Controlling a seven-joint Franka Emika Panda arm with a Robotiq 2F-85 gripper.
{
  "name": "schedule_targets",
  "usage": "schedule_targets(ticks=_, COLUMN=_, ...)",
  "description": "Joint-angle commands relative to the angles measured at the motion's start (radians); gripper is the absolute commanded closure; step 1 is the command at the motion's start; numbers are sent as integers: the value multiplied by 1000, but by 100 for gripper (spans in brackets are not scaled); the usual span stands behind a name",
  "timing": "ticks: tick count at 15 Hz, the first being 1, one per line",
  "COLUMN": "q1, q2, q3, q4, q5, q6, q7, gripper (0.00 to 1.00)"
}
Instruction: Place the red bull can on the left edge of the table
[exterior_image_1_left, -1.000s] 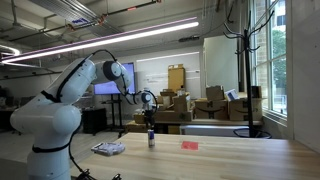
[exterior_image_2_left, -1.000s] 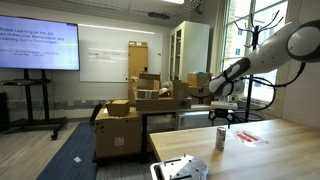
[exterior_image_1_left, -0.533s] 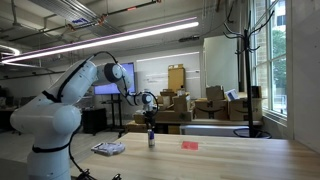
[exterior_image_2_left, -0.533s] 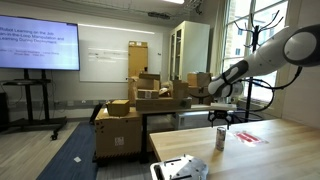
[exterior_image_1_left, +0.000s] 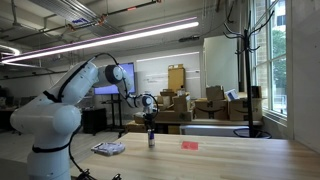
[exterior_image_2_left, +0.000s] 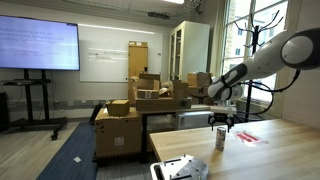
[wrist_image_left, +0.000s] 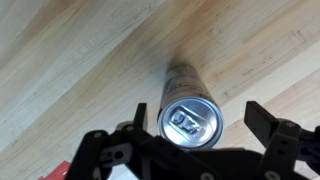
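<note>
The can's silvery top (wrist_image_left: 190, 121) is between my fingers, and they reach down beside the can's rim. My gripper needs to close on the can now. Closing now would hold it.
The red bull can (exterior_image_1_left: 151, 139) stands upright on the light wood table (exterior_image_1_left: 220, 160); it also shows in an exterior view (exterior_image_2_left: 220, 138). In the wrist view I look straight down on its silvery top (wrist_image_left: 189, 118). My gripper (wrist_image_left: 198, 118) is open, just above the can, with a finger on each side of it and not touching. In both exterior views the gripper (exterior_image_1_left: 150, 124) (exterior_image_2_left: 221, 121) hangs directly over the can.
A flat red object (exterior_image_1_left: 190, 144) lies on the table beside the can, also seen in an exterior view (exterior_image_2_left: 246, 136). A flat grey metal plate (exterior_image_1_left: 108, 149) lies near the table's end (exterior_image_2_left: 178, 169). Cardboard boxes (exterior_image_2_left: 140, 105) stand beyond the table.
My gripper has lowered slightly toward the can. The can has not moved.
</note>
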Motion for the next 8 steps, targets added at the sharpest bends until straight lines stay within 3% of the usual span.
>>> schedule_targets(ticks=1, q1=-4, q2=15, q3=2, q4=26, q5=18, q6=-17, q7=-28, gripper=0)
schedule_targets(ticks=3, q1=-5, q2=19, q3=1, q4=30, q5=18, q6=-18, q7=-30, gripper=0)
schedule_targets(ticks=5, q1=-6, q2=19, q3=3, q4=32, q5=18, q6=-12, q7=-37, gripper=26)
schedule_targets(ticks=8, q1=-3, q2=15, q3=3, q4=35, q5=14, q6=-7, q7=-43, gripper=51)
